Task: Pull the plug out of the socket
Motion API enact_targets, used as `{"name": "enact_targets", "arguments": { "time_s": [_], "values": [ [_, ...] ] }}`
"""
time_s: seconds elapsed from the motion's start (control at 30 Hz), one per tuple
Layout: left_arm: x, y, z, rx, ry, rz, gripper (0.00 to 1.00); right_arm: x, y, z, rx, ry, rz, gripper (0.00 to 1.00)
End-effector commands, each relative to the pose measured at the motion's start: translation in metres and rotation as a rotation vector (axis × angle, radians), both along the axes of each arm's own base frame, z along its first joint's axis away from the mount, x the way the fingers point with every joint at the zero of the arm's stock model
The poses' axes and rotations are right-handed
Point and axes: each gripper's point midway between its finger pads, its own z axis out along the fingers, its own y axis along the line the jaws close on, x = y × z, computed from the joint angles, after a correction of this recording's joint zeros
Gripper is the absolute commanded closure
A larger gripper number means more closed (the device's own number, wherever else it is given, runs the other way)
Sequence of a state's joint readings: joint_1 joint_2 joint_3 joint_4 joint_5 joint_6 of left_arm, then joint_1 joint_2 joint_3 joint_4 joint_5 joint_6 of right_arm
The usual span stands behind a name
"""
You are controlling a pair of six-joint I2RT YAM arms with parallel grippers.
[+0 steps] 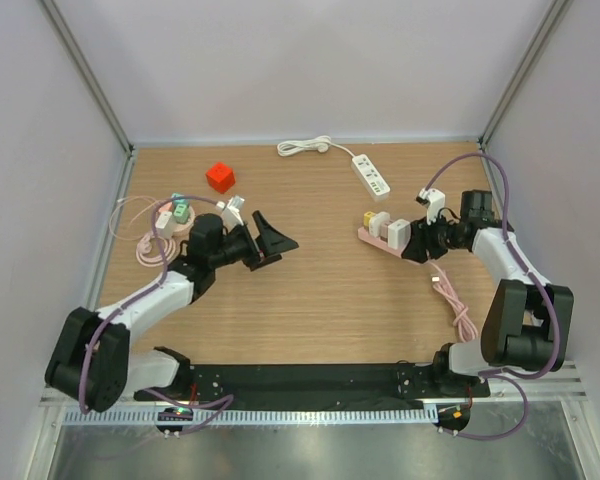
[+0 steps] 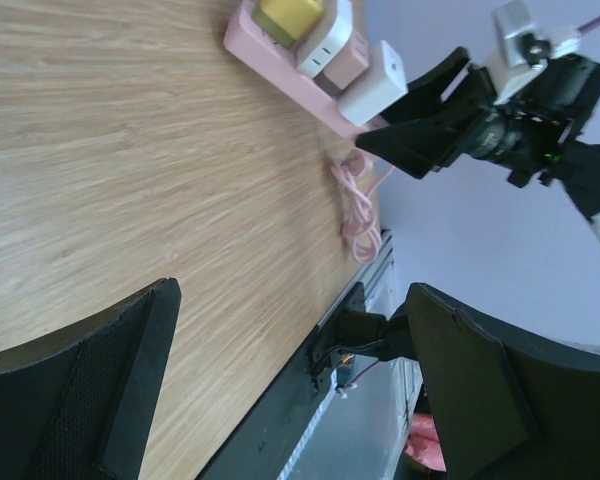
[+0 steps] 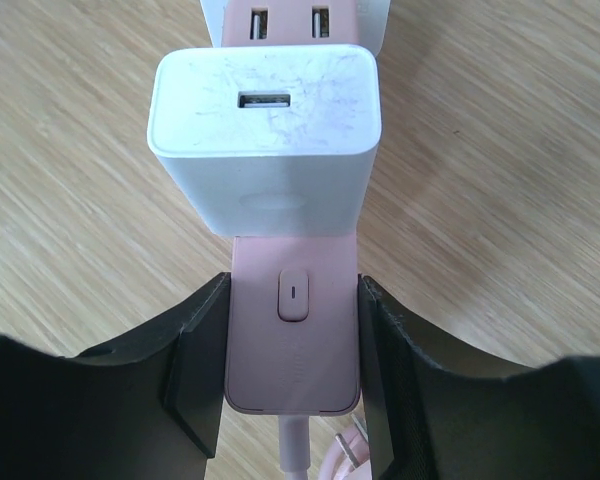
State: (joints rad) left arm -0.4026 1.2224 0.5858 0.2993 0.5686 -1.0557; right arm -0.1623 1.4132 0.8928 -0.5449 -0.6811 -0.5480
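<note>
The slim white plug (image 1: 379, 220) (image 2: 330, 30) between the yellow and pink plugs has to come off, so the robot's left gripper will next grab the end of the white plug that sticks out, by its broad sides.
A pink socket strip (image 1: 373, 240) is held up above the table, right of its middle, with a yellow plug (image 1: 370, 218) and white plugs (image 1: 398, 232) standing in it. In the right wrist view a white USB plug (image 3: 265, 130) sits in the strip (image 3: 293, 340), just beyond the strip's switch. My right gripper (image 3: 292, 370) is shut on the strip's cable end, with its fingers (image 3: 190, 350) pressed against both sides. My left gripper (image 1: 270, 243) hangs open left of centre, well away from the strip and with nothing in it. The left wrist view shows the strip (image 2: 280, 60) far ahead.
A white power strip (image 1: 371, 175) with its cord lies at the back. A red cube (image 1: 220, 177) sits at the back left. A pink round socket with small plugs (image 1: 175, 215) is at the far left. The strip's pink cable (image 1: 455, 300) trails toward the near right.
</note>
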Motion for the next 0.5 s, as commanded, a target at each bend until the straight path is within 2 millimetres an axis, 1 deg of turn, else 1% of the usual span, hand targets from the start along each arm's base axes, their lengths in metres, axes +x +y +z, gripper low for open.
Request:
{"name": "enact_targets", "arguments": {
  "time_s": [0.0,0.03,0.07,0.1,0.13,0.17,0.2,0.23,0.27,0.3,0.33,0.37,0.43,0.47],
  "values": [
    [0.018,-0.017,0.003,0.062,-0.116,-0.016,0.0,0.002,0.022,0.035,0.032,-0.144,0.132,0.99],
    [0.018,-0.03,0.013,0.067,-0.149,-0.05,0.0,-0.002,0.024,0.033,0.018,-0.148,0.159,0.99],
    [0.022,-0.035,0.008,0.096,-0.151,-0.052,0.0,-0.006,0.027,0.031,0.011,-0.153,0.177,0.99],
    [0.022,-0.04,-0.009,0.144,-0.109,-0.072,0.01,-0.009,0.029,0.031,0.003,-0.157,0.191,0.99],
    [0.023,-0.055,-0.001,0.155,-0.141,-0.108,0.02,-0.011,0.034,0.029,-0.008,-0.164,0.217,0.99],
    [0.025,-0.059,-0.007,0.178,-0.128,-0.109,0.03,-0.013,0.035,0.03,-0.012,-0.171,0.223,0.99],
    [0.027,-0.066,-0.019,0.196,-0.104,-0.121,0.07,-0.012,0.037,0.03,-0.016,-0.177,0.227,0.99],
    [0.029,-0.075,-0.013,0.194,-0.121,-0.128,0.09,-0.013,0.041,0.029,-0.027,-0.182,0.248,0.99],
    [0.033,-0.079,-0.016,0.209,-0.117,-0.12,0.11,-0.015,0.043,0.027,-0.033,-0.177,0.257,0.99],
    [0.035,-0.084,-0.026,0.23,-0.102,-0.123,0.14,-0.015,0.045,0.026,-0.039,-0.184,0.265,0.99],
    [0.036,-0.089,-0.027,0.244,-0.108,-0.129,0.16,-0.016,0.047,0.024,-0.044,-0.18,0.273,0.99],
    [0.036,-0.099,-0.023,0.251,-0.113,-0.146,0.18,-0.016,0.049,0.023,-0.046,-0.18,0.278,0.99],
    [0.038,-0.108,-0.031,0.288,-0.106,-0.149,0.23,-0.015,0.049,0.02,-0.052,-0.17,0.28,0.99],
    [0.035,-0.115,-0.03,0.31,-0.118,-0.17,0.25,-0.014,0.049,0.02,-0.053,-0.17,0.281,0.99]
  ]
}}
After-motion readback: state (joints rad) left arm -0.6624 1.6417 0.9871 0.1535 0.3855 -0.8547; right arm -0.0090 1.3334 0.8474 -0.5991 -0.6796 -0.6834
